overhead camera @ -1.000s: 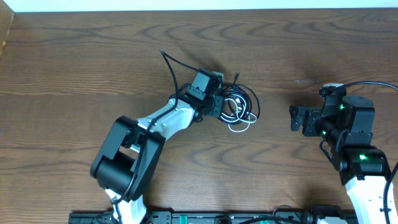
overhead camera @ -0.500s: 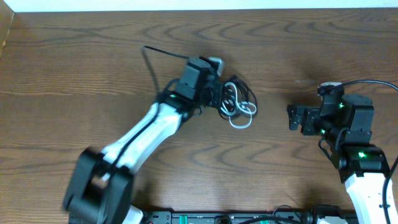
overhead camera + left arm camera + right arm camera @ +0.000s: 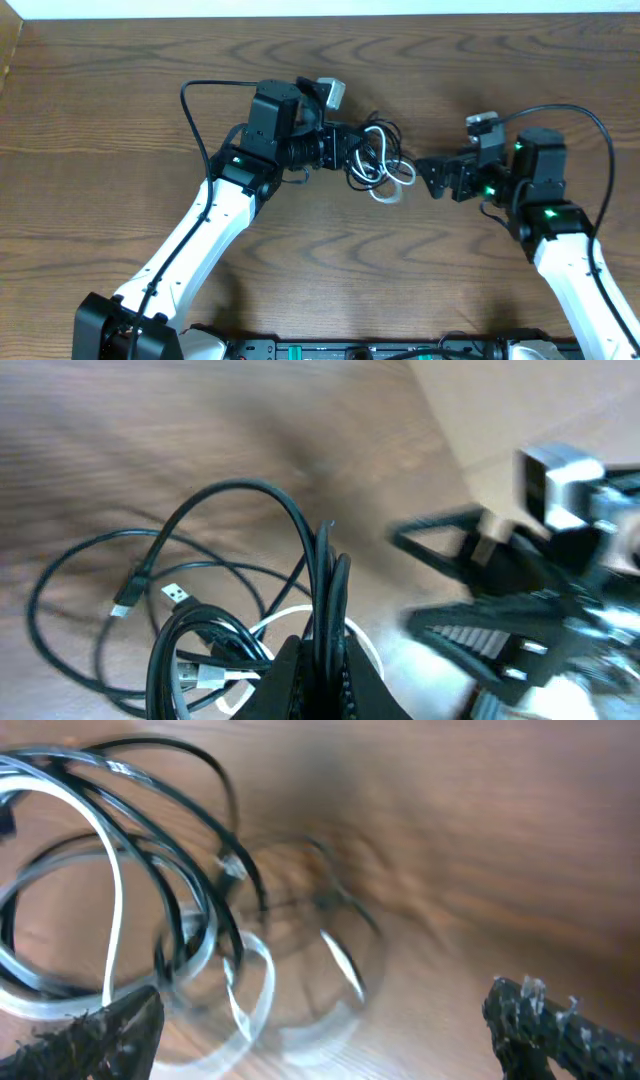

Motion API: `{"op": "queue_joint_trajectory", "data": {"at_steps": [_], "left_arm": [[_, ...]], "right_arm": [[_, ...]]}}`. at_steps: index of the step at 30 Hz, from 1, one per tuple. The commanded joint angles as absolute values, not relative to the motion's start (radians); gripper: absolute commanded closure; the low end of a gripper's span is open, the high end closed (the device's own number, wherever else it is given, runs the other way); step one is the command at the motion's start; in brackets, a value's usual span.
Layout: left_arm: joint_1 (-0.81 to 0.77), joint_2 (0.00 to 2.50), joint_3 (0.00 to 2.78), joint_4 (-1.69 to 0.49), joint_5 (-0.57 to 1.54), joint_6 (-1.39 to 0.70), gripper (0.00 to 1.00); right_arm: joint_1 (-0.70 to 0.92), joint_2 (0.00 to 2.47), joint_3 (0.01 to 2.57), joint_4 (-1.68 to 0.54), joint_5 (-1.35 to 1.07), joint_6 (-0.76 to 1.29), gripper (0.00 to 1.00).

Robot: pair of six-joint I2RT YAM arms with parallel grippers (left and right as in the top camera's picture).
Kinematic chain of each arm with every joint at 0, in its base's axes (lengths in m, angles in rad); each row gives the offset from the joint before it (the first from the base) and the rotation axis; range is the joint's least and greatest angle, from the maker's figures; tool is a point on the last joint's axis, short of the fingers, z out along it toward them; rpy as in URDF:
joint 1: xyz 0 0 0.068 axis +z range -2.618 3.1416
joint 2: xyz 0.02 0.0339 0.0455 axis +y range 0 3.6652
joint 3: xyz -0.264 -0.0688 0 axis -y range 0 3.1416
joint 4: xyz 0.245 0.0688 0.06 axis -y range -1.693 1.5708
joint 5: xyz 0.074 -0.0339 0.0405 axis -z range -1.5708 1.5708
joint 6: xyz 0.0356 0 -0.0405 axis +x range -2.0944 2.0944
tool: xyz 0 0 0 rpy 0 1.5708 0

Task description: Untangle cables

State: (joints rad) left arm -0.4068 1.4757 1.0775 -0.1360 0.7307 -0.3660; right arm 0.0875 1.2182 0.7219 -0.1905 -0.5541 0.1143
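The robot's right gripper will next grab the bundle's pieces of black cable, on the side of the bundle opposite the left gripper, so that it can untangle a piece.
The black cable (image 3: 372, 143) and the white cable (image 3: 388, 177) hang in one tangled bundle, lifted off the wooden table (image 3: 120, 90). My left gripper (image 3: 345, 155) is shut on several black strands of the bundle (image 3: 325, 580); the white cable (image 3: 205, 678) loops just below its jaws (image 3: 322, 675). My right gripper (image 3: 432, 178) is open and empty, just right of the bundle and facing it. In the right wrist view the black cable (image 3: 190, 905) and white cable (image 3: 112, 890) hang ahead of its spread fingers (image 3: 325, 1040), blurred.
The thick black arm wire (image 3: 200, 100) loops over the left arm. Another arm wire (image 3: 590, 130) arcs over the right arm. A pale strip (image 3: 300, 8) runs along the table's far edge.
The left gripper has lifted the bundle and carried it slightly left and up, and its arm has swung. The right arm has moved left, close to the bundle.
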Motion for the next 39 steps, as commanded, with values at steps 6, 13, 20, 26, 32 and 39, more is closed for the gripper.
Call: {"op": "queue_joint_trajectory", "data": {"at_steps": [6, 13, 20, 26, 32, 39], "left_arm": [[-0.406, 1.474, 1.089, -0.129, 0.883, -0.360, 0.92], [-0.406, 1.474, 1.089, -0.129, 0.882, -0.360, 0.92], [-0.406, 1.476, 1.085, -0.191, 0.795, -0.285, 0.92], [-0.406, 1.483, 1.084, -0.455, 0.309, -0.225, 0.61], [-0.406, 1.486, 1.084, -0.490, 0.174, -0.228, 0.32], [-0.411, 1.502, 1.084, -0.481, 0.224, -0.297, 0.32]], "right_arm": [[0.184, 1.308, 0.740, -0.049, -0.606, 0.147, 0.14], [0.237, 1.374, 0.740, 0.028, -0.605, 0.187, 0.65], [0.243, 1.393, 0.740, -0.039, -0.355, 0.187, 0.99], [0.236, 1.392, 0.741, -0.192, 0.179, 0.187, 0.99], [0.231, 1.386, 0.764, -0.243, 0.181, 0.207, 0.99], [0.238, 1.337, 0.854, -0.084, -0.468, 0.205, 0.99]]}}
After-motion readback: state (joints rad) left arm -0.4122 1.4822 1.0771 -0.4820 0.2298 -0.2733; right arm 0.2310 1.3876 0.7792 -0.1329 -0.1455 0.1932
